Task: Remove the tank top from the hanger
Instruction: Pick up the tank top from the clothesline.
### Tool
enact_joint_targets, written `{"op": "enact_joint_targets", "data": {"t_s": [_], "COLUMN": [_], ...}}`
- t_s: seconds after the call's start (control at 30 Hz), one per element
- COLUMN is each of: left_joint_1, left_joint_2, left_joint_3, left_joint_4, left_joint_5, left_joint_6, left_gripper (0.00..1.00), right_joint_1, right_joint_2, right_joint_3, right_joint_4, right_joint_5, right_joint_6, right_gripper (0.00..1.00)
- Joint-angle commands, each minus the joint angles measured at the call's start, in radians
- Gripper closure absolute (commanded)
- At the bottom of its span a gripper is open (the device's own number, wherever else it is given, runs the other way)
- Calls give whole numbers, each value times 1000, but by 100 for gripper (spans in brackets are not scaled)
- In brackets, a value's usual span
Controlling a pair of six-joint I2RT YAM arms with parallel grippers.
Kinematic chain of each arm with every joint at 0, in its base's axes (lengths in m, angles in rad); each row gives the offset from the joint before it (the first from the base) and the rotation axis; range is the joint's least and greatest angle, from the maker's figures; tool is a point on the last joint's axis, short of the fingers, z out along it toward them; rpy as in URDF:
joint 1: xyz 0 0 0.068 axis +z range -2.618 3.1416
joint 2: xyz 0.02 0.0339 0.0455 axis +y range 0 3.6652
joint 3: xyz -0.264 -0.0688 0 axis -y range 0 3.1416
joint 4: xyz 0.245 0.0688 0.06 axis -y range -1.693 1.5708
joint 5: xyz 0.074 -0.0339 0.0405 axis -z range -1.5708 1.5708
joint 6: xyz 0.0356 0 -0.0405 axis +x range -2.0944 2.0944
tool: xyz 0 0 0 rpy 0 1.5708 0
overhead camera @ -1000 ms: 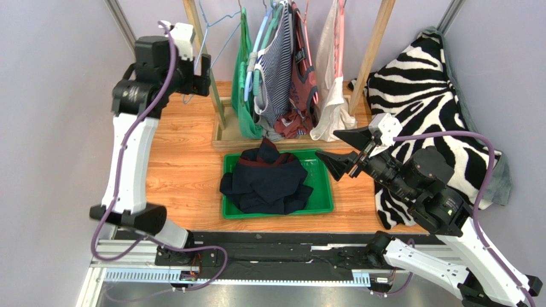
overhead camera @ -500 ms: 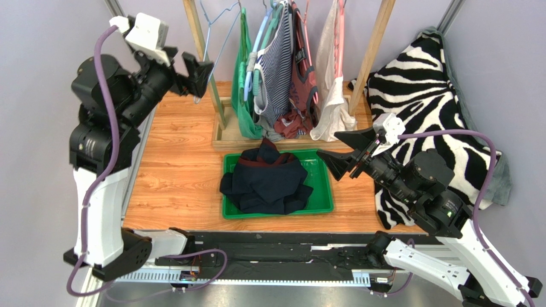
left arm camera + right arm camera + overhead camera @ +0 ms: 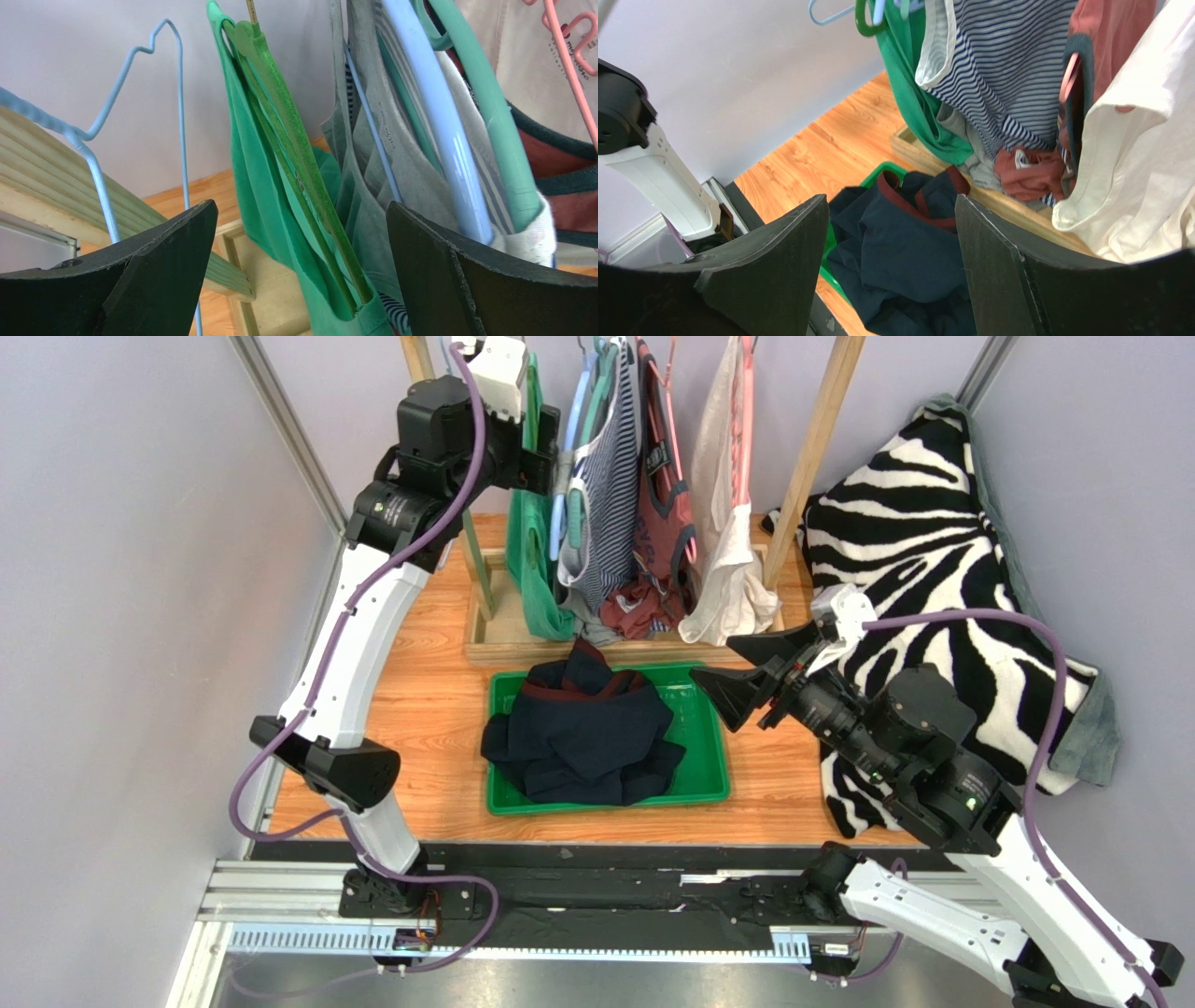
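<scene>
The left gripper should next grab the near arm end of the green hanger together with the tank top's strap, so the hook and the other side stay free for the removal.
A green tank top [image 3: 256,175] hangs on a green hanger [image 3: 281,133] at the left end of the clothes rack [image 3: 821,434]. It also shows from above as the green tank top [image 3: 533,574]. My left gripper [image 3: 302,210] is raised to the rack and stands wide open. The hanger's arm and the top's strap lie between its fingers, touching neither. From above, the left gripper [image 3: 544,451] sits at the top of that garment. My right gripper [image 3: 716,662] hovers open and holds nothing. In its wrist view the right gripper [image 3: 891,203] is over the bin.
A striped top [image 3: 606,476], a maroon top [image 3: 659,504] and a cream top [image 3: 723,546] hang to the right. An empty blue wire hanger [image 3: 105,133] hangs left. A green bin [image 3: 709,770] holds a navy garment [image 3: 589,735]. A zebra blanket [image 3: 926,532] lies at right.
My left arm has swung from the far left over to the rack, bringing its open gripper around the green top's hanger. The right gripper has barely moved.
</scene>
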Motion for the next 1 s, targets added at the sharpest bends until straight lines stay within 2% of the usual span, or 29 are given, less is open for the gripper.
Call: {"op": "enact_joint_targets", "data": {"t_s": [0.0,0.1,0.17,0.23,0.33,0.5,0.6,0.63,0.73,0.87,0.9,0.97], "left_joint_1": [-8,-8,-8,-8,-10,-25,-30,-30,-31,-33,-33,-33], "left_joint_2": [-44,-71,-91,-117,-143,-163,-169,-169,-172,-177,-179,-179], "left_joint_3": [25,-33,-73,-131,-197,-259,-262,-262,-256,-248,-244,-224], "left_joint_4": [25,29,32,28,18,9,8,8,2,-3,-3,-2], "left_joint_5": [-25,-42,-34,-10,10,-2,-13,-16,-6,-19,-22,-37], "left_joint_6": [-15,-4,-4,-12,-12,-3,-3,-3,22,23,26,35], "left_gripper": [1,1,4,13,19,19,26,35,48,57,64,72], "right_joint_1": [-2,-2,-2,-2,-2,-2,-2,-2,-2,-2,-2,-2], "right_joint_2": [28,18,17,18,15,-2,-8,-8,-5,-5,-2,-3], "right_joint_3": [48,46,48,45,39,36,34,35,43,54,57,60], "right_joint_4": [-47,-42,-44,-44,-45,-45,-45,-44,-51,-53,-55,-58], "right_joint_5": [20,28,28,29,34,37,37,36,39,45,43,43], "right_joint_6": [34,28,21,21,23,21,28,31,31,28,26,25], "right_gripper": [29,29,29,29,29,29,29,29,31,33,33,34]}}
